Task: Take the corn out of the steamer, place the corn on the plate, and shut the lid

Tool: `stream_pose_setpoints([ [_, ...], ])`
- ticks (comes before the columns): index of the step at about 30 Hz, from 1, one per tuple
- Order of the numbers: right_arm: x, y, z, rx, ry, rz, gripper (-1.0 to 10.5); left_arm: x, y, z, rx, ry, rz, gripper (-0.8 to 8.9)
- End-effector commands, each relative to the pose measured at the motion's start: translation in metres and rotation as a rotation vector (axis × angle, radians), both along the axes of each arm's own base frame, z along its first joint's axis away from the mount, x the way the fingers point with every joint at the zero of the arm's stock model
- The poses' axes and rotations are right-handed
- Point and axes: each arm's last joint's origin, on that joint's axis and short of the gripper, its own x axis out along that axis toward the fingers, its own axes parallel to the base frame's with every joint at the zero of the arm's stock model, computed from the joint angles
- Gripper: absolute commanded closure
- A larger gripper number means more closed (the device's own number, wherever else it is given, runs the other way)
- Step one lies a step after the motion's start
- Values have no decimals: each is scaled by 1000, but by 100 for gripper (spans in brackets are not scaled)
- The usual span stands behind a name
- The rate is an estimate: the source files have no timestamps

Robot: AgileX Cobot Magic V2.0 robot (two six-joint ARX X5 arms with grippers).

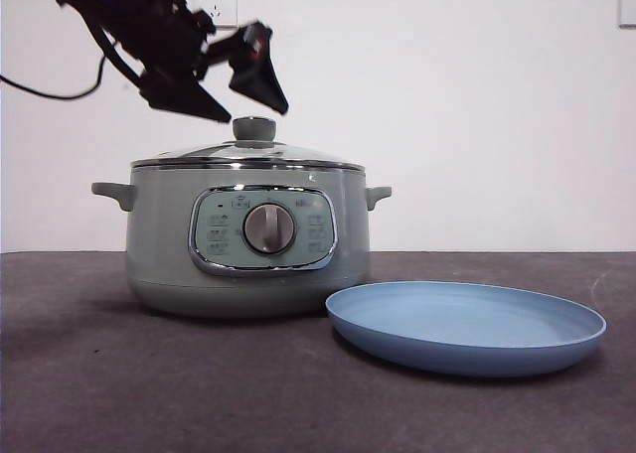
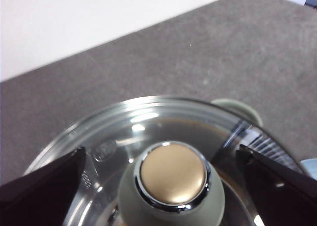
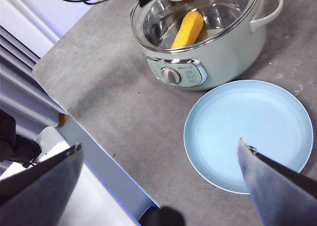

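I need to grab the lid by its narrow knob point(image 1: 255, 130) with my left gripper next, because the wide glass dome point(image 1: 310, 156) is wider than my open fingertips.
The pale green steamer point(image 1: 248, 239) stands on the table with the glass lid point(image 1: 248, 154) on it. My left gripper point(image 1: 253, 113) hangs open just above the lid's knob point(image 2: 172, 174), one jaw on each side and neither touching it. Through the glass, the yellow corn point(image 3: 187, 28) lies inside the steamer point(image 3: 218, 52). Beside the pot on its right sits the light-blue plate point(image 1: 467, 324), with nothing on it. My right gripper point(image 3: 158, 146) is open and holds nothing, high above the table near the plate point(image 3: 250, 132); the front view does not show it.
The dark grey table point(image 1: 99, 374) ends at an edge point(image 3: 74, 119) on the steamer's left side, with white and grey equipment point(image 3: 74, 196) beyond it. A black cable point(image 1: 60, 90) trails from the left arm. A wall socket point(image 1: 221, 4) is behind.
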Motion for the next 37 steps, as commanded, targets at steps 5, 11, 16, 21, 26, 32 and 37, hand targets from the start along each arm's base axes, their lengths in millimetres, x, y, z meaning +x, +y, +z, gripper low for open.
stream_pose_setpoints([
  [5, 0, 0, 1, 0, -9, 5, 317, 8, -7, -17, 30, 15, -7, 218],
  [11, 0, 0, 1, 0, -9, 5, 317, 7, -10, -18, 33, 22, -11, 236],
  [16, 0, 0, 1, 0, -9, 5, 317, 4, -13, -21, 46, 53, -23, 509],
  [21, 0, 0, 1, 0, -9, 5, 317, 3, -15, -22, 50, 67, -28, 697],
  [26, 0, 0, 1, 0, -8, 5, 317, 3, -15, -22, 30, 81, -18, 822],
  [32, 0, 0, 1, 0, -9, 5, 317, 3, -15, -19, 26, 76, -20, 822],
  [37, 0, 0, 1, -7, -10, -2, 317, -1, -13, -6, -3, 43, -13, 822],
])
